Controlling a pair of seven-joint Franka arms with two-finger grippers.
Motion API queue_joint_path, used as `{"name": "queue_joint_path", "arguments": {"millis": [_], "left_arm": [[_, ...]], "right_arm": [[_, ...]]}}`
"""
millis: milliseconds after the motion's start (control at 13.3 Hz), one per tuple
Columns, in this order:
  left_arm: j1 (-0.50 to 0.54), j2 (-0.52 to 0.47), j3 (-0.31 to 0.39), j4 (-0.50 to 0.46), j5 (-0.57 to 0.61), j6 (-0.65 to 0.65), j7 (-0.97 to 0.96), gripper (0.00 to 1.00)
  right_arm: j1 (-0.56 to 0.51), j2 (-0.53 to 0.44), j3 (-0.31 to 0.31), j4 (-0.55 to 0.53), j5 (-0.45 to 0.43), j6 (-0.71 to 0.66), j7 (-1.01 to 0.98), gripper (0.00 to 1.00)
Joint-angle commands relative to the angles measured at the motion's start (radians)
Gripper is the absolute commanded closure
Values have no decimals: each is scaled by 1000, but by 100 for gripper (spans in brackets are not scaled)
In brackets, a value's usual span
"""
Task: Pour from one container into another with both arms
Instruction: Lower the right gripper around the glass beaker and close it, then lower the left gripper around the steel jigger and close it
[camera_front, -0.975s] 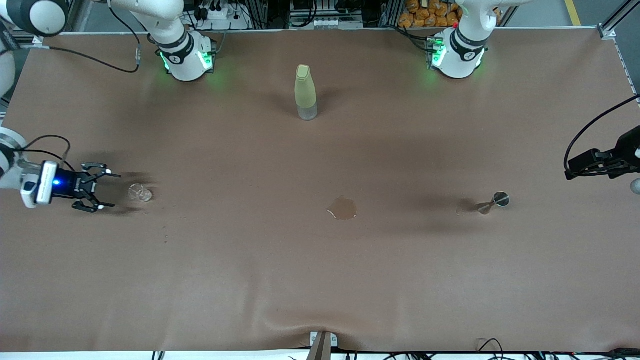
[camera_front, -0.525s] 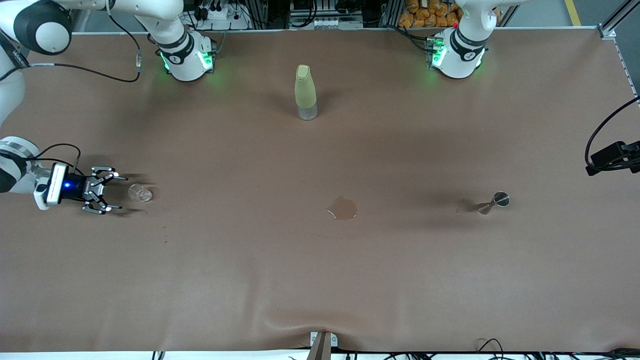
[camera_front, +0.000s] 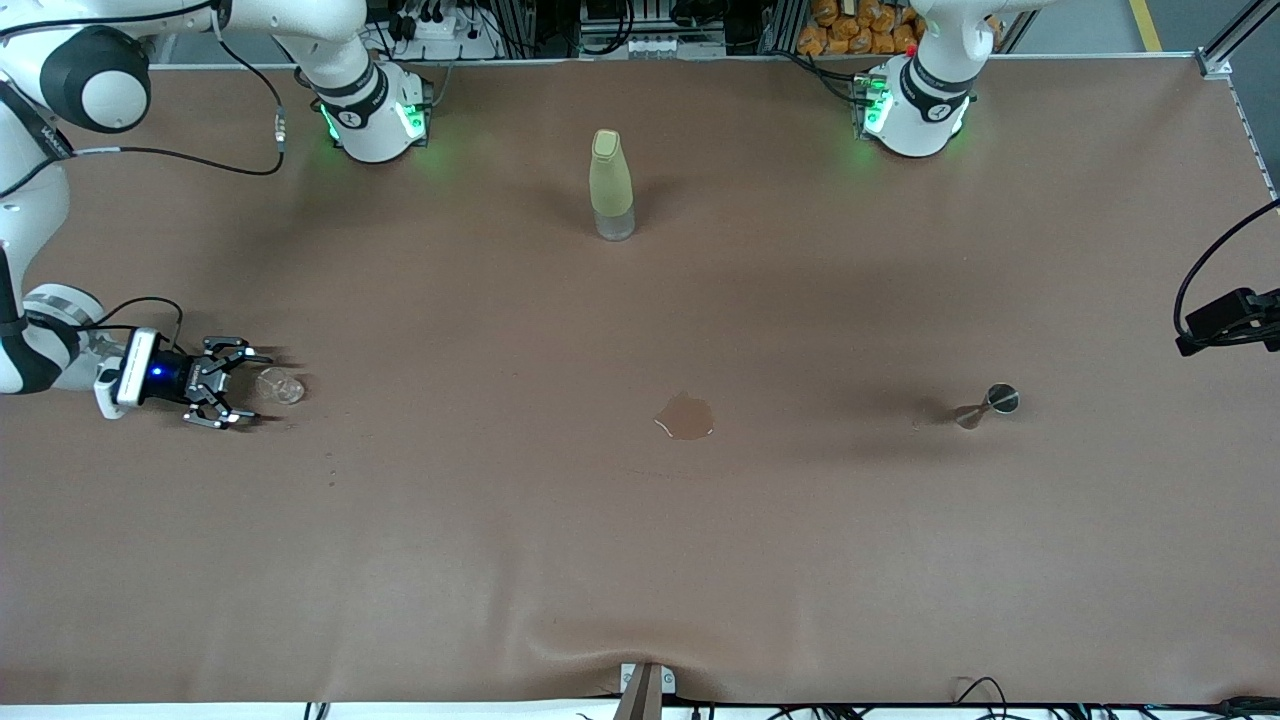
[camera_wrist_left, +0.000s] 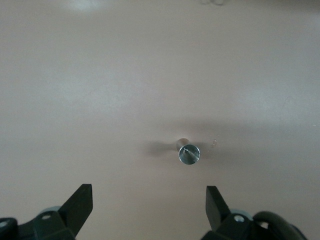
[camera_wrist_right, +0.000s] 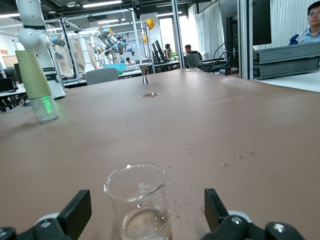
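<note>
My right gripper needs to grab the glass cup by its clear side (camera_front: 280, 385) so the steel jigger (camera_front: 990, 404) can catch what the cup pours.
The tiny clear glass cup (camera_front: 281, 386) (camera_wrist_right: 140, 200) stands toward the right arm's end of the table with a little clear liquid in it. My right gripper (camera_front: 240, 386) (camera_wrist_right: 145, 205) is low and level just beside it. It is open, a finger on each side of the cup, neither touching. The small steel jigger (camera_front: 990, 404) (camera_wrist_left: 189, 154) (camera_wrist_right: 145, 73) stands upright toward the left arm's end. My left gripper (camera_wrist_left: 147, 200) hangs open and empty high above the table, looking down on the jigger. In the front view only a black part of its wrist (camera_front: 1228, 318) shows.
A tall yellow-green bottle (camera_front: 611, 185) (camera_wrist_right: 35, 82) stands mid-table near the robots' bases. A small brown puddle (camera_front: 686, 416) (camera_wrist_right: 149, 94) lies between cup and jigger. Droplets (camera_wrist_right: 222, 164) dot the brown table cover (camera_front: 640, 560) near the cup.
My right gripper has lowered beside the glass cup, staying open. The left arm's black wrist part has drawn back toward the view's edge.
</note>
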Motion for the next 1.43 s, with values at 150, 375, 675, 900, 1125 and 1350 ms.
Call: {"name": "queue_joint_path", "arguments": {"millis": [150,375,675,900,1125,1350], "left_arm": [[-2,-5,-5,-4,-20,13,17,0],[11,3,-4,-4,-84,14,77,0],[27,15,-1,-7,-107,13,199,0],[28,32,-1,-10,-189,13,241,0],[53,60,-1,-8,-280,13,340,0],[76,87,1,-7,-369,11,433,0]], "right_arm": [[-5,41,26,23,19,-18,-32,0],[2,44,41,20,22,-16,-32,0],[-2,49,45,20,26,-18,-31,0],[-5,49,45,20,25,-18,-31,0],[-7,49,45,20,25,-18,-28,0],[-8,49,45,20,25,-18,-23,24]]}}
